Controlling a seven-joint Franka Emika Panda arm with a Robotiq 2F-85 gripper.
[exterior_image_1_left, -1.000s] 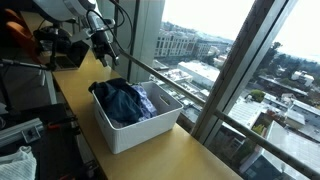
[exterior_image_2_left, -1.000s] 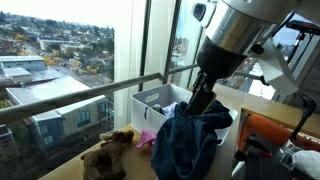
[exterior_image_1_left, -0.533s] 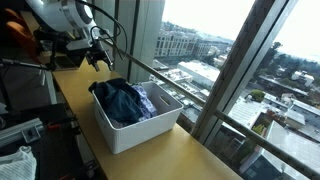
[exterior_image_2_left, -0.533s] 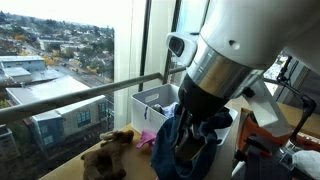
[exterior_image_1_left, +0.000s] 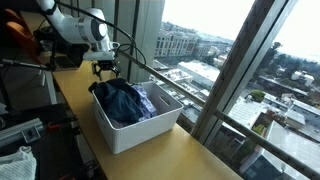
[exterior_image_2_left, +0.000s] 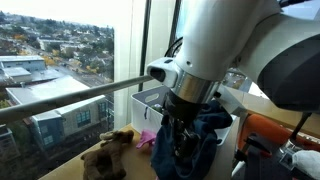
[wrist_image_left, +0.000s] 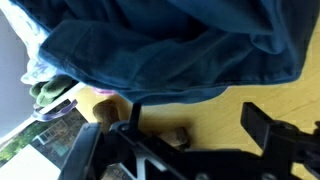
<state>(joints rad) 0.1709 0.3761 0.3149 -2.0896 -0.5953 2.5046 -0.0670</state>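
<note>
My fingers are still above the blue cloth (exterior_image_1_left: 103, 85) (wrist_image_left: 203, 95), so it isn't time to close yet. My gripper should move down about 6 cm first and then close.
A white bin (exterior_image_1_left: 140, 128) stands on the wooden counter (exterior_image_1_left: 190, 155) by the window. A dark blue cloth (exterior_image_1_left: 122, 98) is heaped in it and hangs over the near wall (exterior_image_2_left: 205, 135). My gripper (exterior_image_1_left: 105, 69) hovers just above the blue cloth at the bin's far end. In the wrist view the gripper (wrist_image_left: 195, 112) is open, with the blue cloth (wrist_image_left: 170, 50) ahead of its fingers and bare counter (wrist_image_left: 200, 105) beside it. A brown stuffed toy (exterior_image_2_left: 108, 150) lies on the counter next to the bin, with part of it showing near the left finger (wrist_image_left: 177, 134).
A pink item (exterior_image_2_left: 146, 138) lies between the toy and the bin. Window glass and a metal rail (exterior_image_1_left: 165, 78) run along the counter's far edge. Dark equipment (exterior_image_1_left: 55, 48) sits behind the arm, and an orange object (exterior_image_2_left: 272, 132) at the counter's end.
The arm has swung from behind the bin towards it and come lower, with the gripper now over the cloth at the bin's end. The jaws stayed open.
</note>
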